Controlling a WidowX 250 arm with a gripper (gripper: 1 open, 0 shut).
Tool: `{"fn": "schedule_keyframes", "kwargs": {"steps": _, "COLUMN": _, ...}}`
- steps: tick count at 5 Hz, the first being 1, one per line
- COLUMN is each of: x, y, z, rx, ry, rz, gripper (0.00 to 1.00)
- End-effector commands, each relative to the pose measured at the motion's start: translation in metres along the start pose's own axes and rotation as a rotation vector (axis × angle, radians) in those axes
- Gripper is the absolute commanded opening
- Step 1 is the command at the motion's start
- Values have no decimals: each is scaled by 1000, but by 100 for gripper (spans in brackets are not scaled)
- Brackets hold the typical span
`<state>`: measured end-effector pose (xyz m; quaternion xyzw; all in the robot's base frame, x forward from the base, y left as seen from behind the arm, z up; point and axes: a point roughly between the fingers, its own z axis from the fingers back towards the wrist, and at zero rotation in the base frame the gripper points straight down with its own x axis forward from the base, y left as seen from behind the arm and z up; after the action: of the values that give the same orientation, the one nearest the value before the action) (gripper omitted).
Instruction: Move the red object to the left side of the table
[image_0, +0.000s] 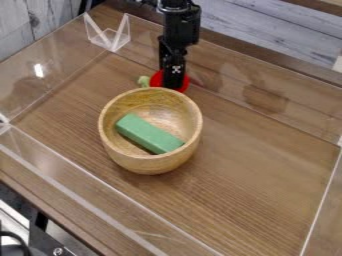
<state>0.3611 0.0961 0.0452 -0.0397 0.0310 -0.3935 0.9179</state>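
Observation:
My gripper grabs the red object by its round body (170, 82) next, to move it to the table's left side.
The red fruit (177, 82) lies on the table (254, 170) just behind the wooden bowl, its yellow-green stem pointing left. My black gripper (170, 74) comes straight down onto it from above. Its jaws show as one narrow column and hide the fruit's middle, with red showing on either side. Whether the fingers press on the fruit I cannot tell.
A wooden bowl (107, 115) with a green block (147, 134) in it sits right in front of the fruit. Clear acrylic walls border the tabletop, and a small clear stand (107, 33) sits at the back left corner.

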Motion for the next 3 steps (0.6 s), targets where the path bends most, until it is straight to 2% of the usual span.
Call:
{"fn": "schedule_keyframes", "kwargs": {"steps": 1, "x": 7, "y": 11, "z": 23, "rx": 76, "ry": -49, "rz": 40, "gripper": 100}}
{"fn": "schedule_keyframes", "kwargs": {"steps": 2, "x": 10, "y": 9, "z": 18, "rx": 77, "ry": -56, "rz": 70, "gripper": 0}}
{"fn": "schedule_keyframes", "kwargs": {"steps": 3, "x": 17, "y": -3, "z": 19, "rx": 74, "ry": -62, "rz": 64, "gripper": 0}}
